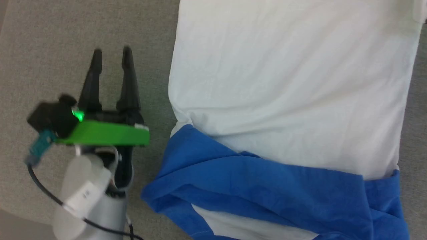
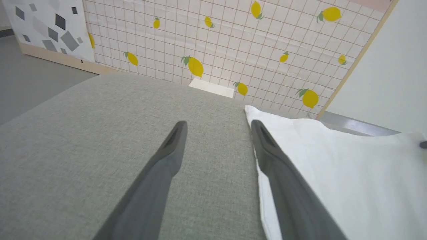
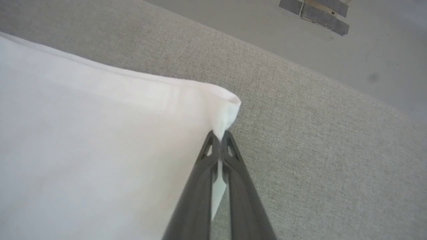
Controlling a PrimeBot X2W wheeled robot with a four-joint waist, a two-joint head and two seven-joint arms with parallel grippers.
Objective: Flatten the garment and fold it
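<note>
My left gripper should next grab the garment by its hem corner (image 2: 249, 108) to flatten and fold it, as its white body lies flat and slack.
The garment (image 1: 287, 90) lies on the grey fabric surface (image 1: 46, 50), its white body spread across the right of the head view and blue sleeves bunched along the near edge. My left gripper (image 1: 112, 55) stands open to the left of the garment, fingers pointing away from me. In the left wrist view the left gripper (image 2: 218, 128) hovers over the grey surface, its right finger at the garment's (image 2: 340, 173) white edge. In the right wrist view my right gripper (image 3: 218, 135) is shut on a white corner of the garment (image 3: 100, 143), pinched cloth showing between the fingers.
A lemon-patterned tiled wall (image 2: 233, 43) and a white wall (image 2: 387, 66) stand beyond the surface's far edge. A floor (image 3: 333, 50) lies beyond the surface's edge in the right wrist view. Bare grey surface stretches left of the garment.
</note>
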